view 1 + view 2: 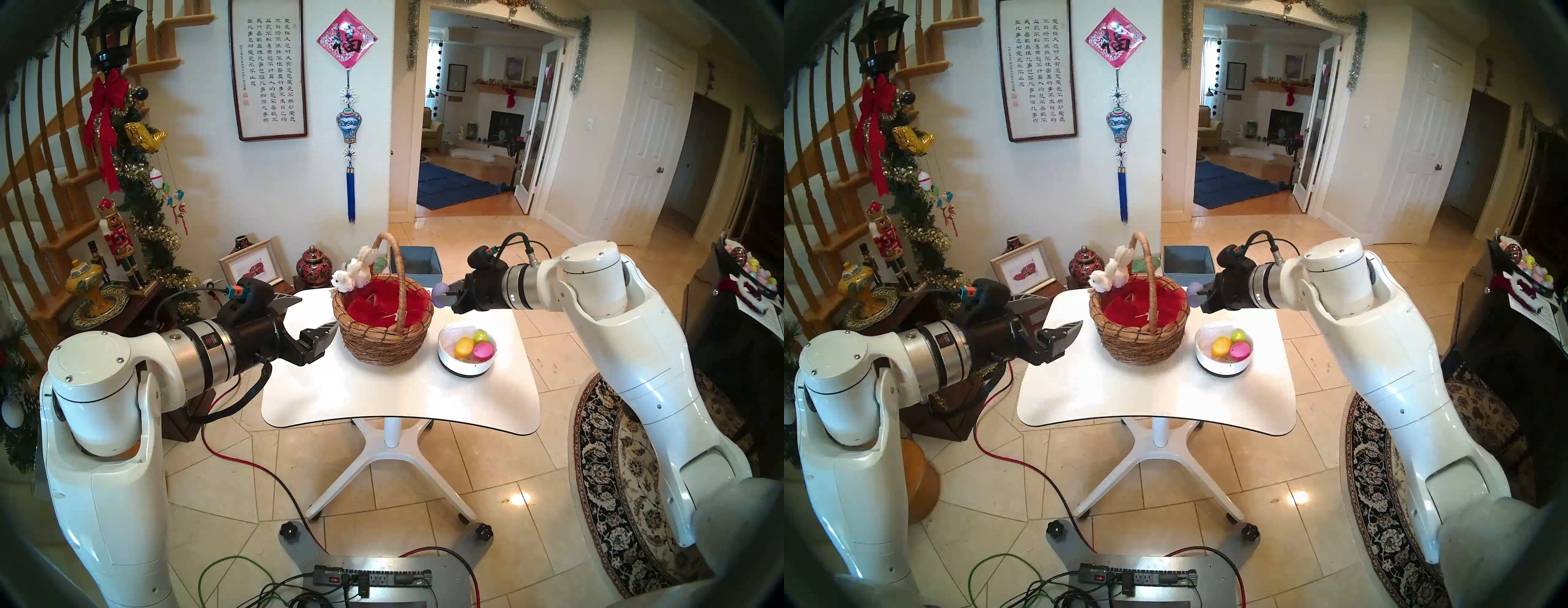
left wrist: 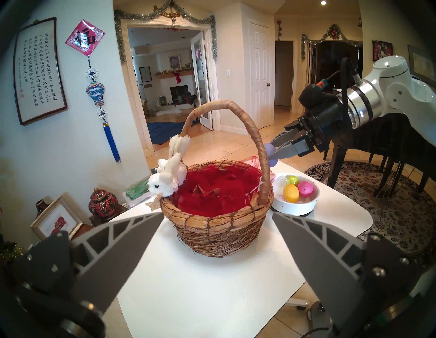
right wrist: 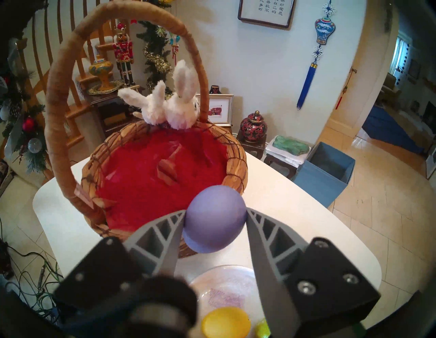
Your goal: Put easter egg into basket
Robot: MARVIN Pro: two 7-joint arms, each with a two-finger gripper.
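The purple easter egg (image 3: 215, 218) hangs outside the basket's rim and would miss if the robot opened its right gripper now, so that gripper should first move the egg toward the red lining (image 3: 163, 174).
A round wicker basket (image 1: 384, 339) (image 1: 1138, 344) (image 2: 217, 226) (image 3: 236, 162) with red lining, a tall handle and a white plush bunny (image 1: 350, 271) on its rim stands on the white table (image 1: 382, 399). My right gripper (image 1: 443, 296) (image 1: 1196, 294) (image 3: 215, 217) is shut on a purple easter egg (image 1: 440, 295) (image 1: 1194, 293) (image 2: 270, 149) (image 3: 214, 218), held just above the basket's right rim. My left gripper (image 1: 312, 316) (image 1: 1057, 316) (image 2: 217, 217) is open, empty, left of the basket.
A small white bowl (image 1: 466, 363) (image 2: 295, 205) holds yellow (image 1: 463, 347), pink (image 1: 483, 351) and green (image 1: 480, 336) eggs right of the basket. A blue square box (image 1: 418, 261) (image 3: 325, 177) sits on the floor behind the table. Ornaments crowd a dark side table (image 1: 127, 314) at left.
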